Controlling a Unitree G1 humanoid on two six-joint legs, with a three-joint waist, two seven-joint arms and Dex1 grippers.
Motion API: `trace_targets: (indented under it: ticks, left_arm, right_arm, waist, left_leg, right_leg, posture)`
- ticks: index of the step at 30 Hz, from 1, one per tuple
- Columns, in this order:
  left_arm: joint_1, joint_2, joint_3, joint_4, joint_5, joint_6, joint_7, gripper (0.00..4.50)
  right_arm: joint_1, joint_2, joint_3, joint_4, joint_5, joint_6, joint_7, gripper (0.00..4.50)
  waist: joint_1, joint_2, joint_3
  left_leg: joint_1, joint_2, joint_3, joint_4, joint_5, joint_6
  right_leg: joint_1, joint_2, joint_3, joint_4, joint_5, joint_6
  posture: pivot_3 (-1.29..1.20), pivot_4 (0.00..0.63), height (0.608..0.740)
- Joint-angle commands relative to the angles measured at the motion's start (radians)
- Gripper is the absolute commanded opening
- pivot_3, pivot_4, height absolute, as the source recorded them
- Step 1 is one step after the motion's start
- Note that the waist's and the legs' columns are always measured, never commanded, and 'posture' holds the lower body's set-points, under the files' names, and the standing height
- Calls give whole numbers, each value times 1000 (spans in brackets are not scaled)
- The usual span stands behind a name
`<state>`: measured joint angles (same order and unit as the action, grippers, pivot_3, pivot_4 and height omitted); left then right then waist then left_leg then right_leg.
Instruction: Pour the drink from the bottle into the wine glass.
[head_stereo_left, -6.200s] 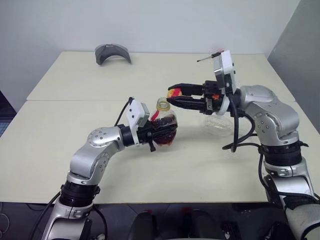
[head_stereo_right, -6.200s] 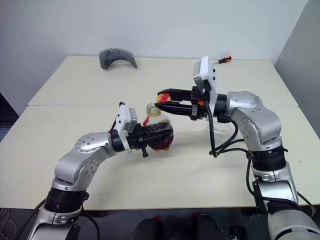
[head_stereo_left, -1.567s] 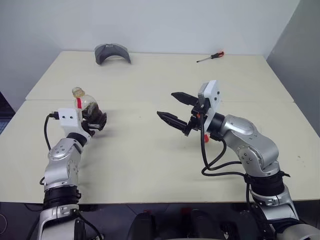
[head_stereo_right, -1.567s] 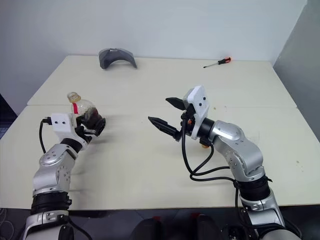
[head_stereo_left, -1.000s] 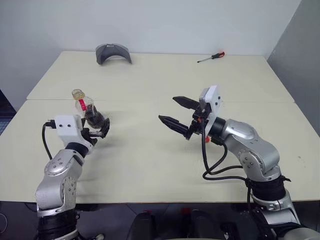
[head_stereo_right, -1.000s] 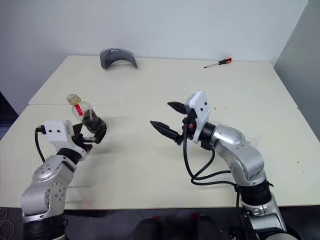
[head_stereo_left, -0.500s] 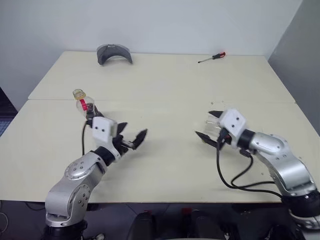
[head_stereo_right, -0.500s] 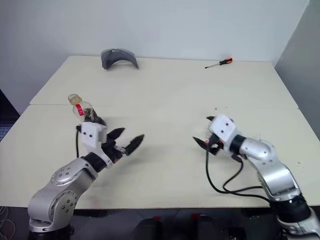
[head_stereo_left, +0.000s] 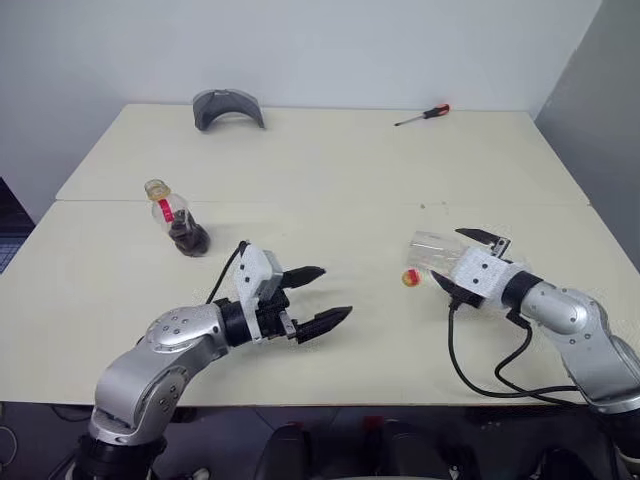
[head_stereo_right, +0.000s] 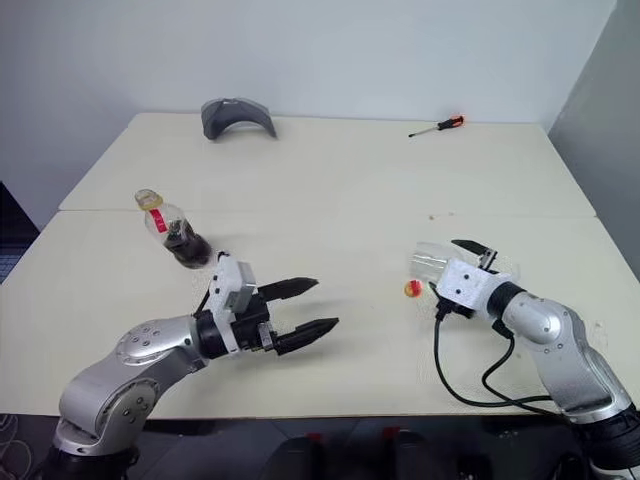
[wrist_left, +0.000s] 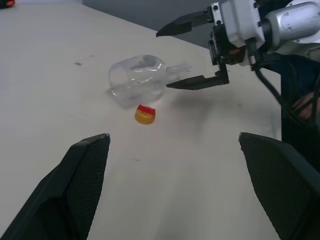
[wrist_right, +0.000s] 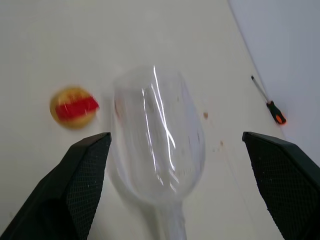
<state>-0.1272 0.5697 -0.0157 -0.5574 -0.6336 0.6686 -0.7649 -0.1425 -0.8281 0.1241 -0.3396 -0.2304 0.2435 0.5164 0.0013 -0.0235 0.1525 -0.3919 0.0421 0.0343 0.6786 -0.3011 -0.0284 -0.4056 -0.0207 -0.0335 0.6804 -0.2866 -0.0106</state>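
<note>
The fingers of my right gripper are above the lying glass, beside its bowl (wrist_right: 156, 135) and short of the stem (wrist_right: 171, 220). They should move to the stem first and close on the stem after that.
The bottle (head_stereo_left: 173, 213) stands upright and uncapped on the left of the table, with dark drink (head_stereo_left: 187, 237) in its lower part. The clear wine glass (head_stereo_left: 434, 250) lies on its side at the right, with the yellow and red cap (head_stereo_left: 410, 277) on the table beside its bowl. My right gripper (head_stereo_left: 448, 259) is open, a finger on either side of the glass's stem end; the bowl (wrist_right: 157, 135) lies between its fingers. My left gripper (head_stereo_left: 335, 292) is open and empty over the table's middle, well right of the bottle, pointing toward the glass (wrist_left: 137, 80).
A grey curved piece (head_stereo_left: 227, 105) lies at the back left and a red-handled screwdriver (head_stereo_left: 422, 114) at the back right. A seam (head_stereo_left: 300, 202) joins two table tops. The front table edge (head_stereo_left: 330, 405) runs just under both arms.
My left gripper has left the bottle, which now stands alone, and swung right to mid-table. My right gripper moved right and down, rolling, to straddle the lying glass.
</note>
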Motion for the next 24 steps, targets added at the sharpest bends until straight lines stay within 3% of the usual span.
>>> trace_targets:
  ticks: [1, 8, 24]
  left_arm:
    - [-48, -2, -9, 35, 9, -41, -28, 4443]
    - [-97, -23, -28, 90, 29, -70, -28, 4443]
    - [-71, -30, -25, 82, 34, -85, -14, 4443]
  right_arm:
    - [20, -35, -54, 10, -59, -25, -15, 4500]
    - [38, -56, -75, 56, -107, -44, -10, 4500]
    - [-130, 34, 35, 223, -256, -75, -37, 4500]
  waist:
    - [0, 0, 0]
    - [-2, 0, 0]
    - [-2, 0, 0]
  left_leg:
    - [0, 0, 0, 0, 0, 0]
    - [1, 1, 0, 0, 0, 0]
    - [0, 1, 1, 0, 0, 0]
  right_leg:
    - [0, 0, 0, 0, 0, 0]
    - [0, 0, 1, 0, 0, 0]
    - [0, 0, 1, 0, 0, 0]
  posture:
    - [0, 150, 740]
    - [0, 150, 740]
    - [0, 150, 740]
